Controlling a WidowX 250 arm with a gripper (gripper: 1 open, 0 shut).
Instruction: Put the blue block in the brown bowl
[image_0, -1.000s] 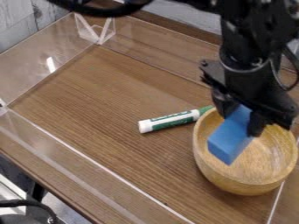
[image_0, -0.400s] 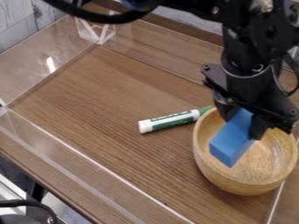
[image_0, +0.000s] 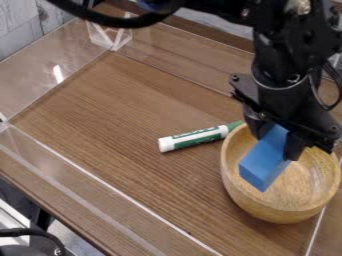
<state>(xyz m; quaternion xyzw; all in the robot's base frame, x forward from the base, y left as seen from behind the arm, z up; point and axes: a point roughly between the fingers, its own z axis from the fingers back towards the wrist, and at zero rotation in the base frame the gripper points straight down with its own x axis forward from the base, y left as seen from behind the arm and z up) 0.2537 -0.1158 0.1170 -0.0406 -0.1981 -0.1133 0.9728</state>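
My gripper should open: the blue block's lower end is down inside the brown bowl's rim (image_0: 278, 208), so the block would stay in the bowl.
The blue block (image_0: 265, 163) hangs tilted, its lower end down inside the brown bowl (image_0: 249, 200) at the right front of the table. My gripper (image_0: 283, 136) points steeply down over the bowl and is shut on the block's upper end. The black fingers hide the top of the block. I cannot tell whether the block's lower corner touches the bowl's floor.
A white-and-green marker pen (image_0: 198, 138) lies on the wooden tabletop just left of the bowl. Low clear plastic walls (image_0: 112, 38) run along the table's back and left sides. The table's front edge (image_0: 80, 205) drops off at lower left.
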